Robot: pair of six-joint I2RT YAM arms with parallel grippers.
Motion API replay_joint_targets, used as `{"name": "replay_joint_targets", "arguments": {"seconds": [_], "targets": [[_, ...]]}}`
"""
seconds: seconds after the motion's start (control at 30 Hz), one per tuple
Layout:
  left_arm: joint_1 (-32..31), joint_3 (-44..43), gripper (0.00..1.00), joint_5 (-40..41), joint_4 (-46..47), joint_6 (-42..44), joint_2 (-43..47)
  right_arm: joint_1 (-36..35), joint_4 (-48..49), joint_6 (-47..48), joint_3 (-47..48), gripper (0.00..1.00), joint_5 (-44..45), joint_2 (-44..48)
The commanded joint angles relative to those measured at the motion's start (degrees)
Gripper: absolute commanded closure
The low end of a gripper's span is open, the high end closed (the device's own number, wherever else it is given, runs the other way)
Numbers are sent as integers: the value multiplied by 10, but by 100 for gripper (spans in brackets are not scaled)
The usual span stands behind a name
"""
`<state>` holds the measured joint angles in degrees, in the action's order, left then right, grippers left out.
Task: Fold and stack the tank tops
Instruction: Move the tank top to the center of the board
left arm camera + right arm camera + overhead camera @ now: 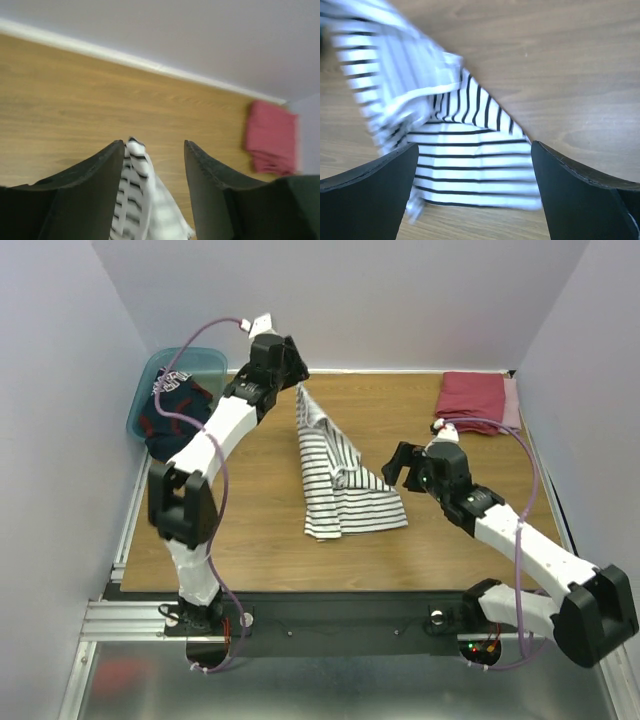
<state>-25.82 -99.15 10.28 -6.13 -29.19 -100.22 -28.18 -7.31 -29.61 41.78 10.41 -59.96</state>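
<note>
My right gripper takes the white striped tank top by its near hem corner [402, 522] [536, 202] next, to spread it flat for folding.
The white striped tank top [340, 485] lies partly folded mid-table, with one corner drawn up to my left gripper [298, 382]. In the left wrist view that corner [134, 185] hangs against the left finger [95, 190]; the jaws stand apart and the gripper [154, 146] is open. My right gripper [400, 468] is open and empty, just right of the top's right edge. Its wrist view looks down on the striped cloth [470, 162] between the spread fingers [370, 200]. The navy tank top with red trim [172, 412] sits bunched in the teal bin.
The teal plastic bin [205, 362] stands at the back left, on the wooden table. A folded red cloth [474, 398] lies at the back right corner and also shows in the left wrist view [270, 136]. Grey walls enclose the table.
</note>
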Motion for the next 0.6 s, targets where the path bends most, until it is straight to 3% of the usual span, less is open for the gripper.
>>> {"name": "replay_joint_targets", "arguments": {"seconds": [0.0, 0.17, 0.33, 0.4, 0.53, 0.57], "targets": [[38, -6, 35, -125, -11, -31, -56, 1, 21, -12, -11, 0, -26, -33], [40, 117, 31, -69, 19, -38, 42, 1, 24, -19, -76, 3, -60, -20], [32, 291, 39, -59, 9, -60, 165, 1, 22, -50, -149, 6, -48, 4], [3, 357, 41, -55, 9, -59, 195, 1, 25, -65, -166, 11, -54, -11], [-99, 397, 42, -13, -31, -46, 226, 0, 35, -74, -167, 24, -50, -53], [-99, 397, 42, -4, -40, -46, 224, 0, 36, -75, -167, 24, -50, -58]]}}
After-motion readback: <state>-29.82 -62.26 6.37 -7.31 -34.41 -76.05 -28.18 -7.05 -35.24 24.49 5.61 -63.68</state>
